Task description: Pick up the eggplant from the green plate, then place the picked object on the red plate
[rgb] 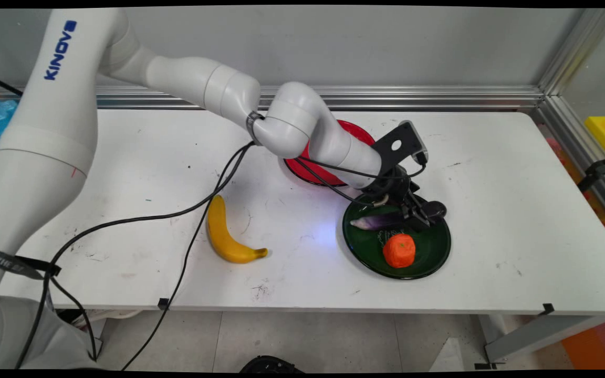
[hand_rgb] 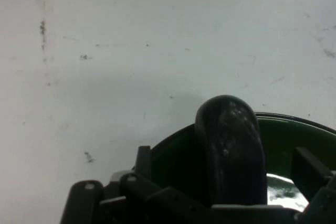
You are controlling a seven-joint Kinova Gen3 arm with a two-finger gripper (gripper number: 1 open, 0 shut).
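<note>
I should next grab the dark purple eggplant by its middle (rgb: pixel 402 219). Then I can carry the eggplant over to the red plate (rgb: pixel 357 132).
A dark purple eggplant (rgb: pixel 378 222) lies across the far half of a green plate (rgb: pixel 436 254), its dark end reaching over the right rim. My gripper (rgb: pixel 414 212) is low over the eggplant's right half. In the hand view the gripper (hand_rgb: pixel 226 163) is open and straddles the eggplant (hand_rgb: pixel 229 140), with a gap showing between the vegetable and each of the fingers (hand_rgb: pixel 143 162). An orange (rgb: pixel 399 250) sits on the near part of the same plate (hand_rgb: pixel 294 129).
A red plate (rgb: pixel 357 134) lies just behind the green one, mostly hidden by the arm. A yellow banana (rgb: pixel 226 233) rests on the table to the left. Black cables hang from the arm across the table's left half.
</note>
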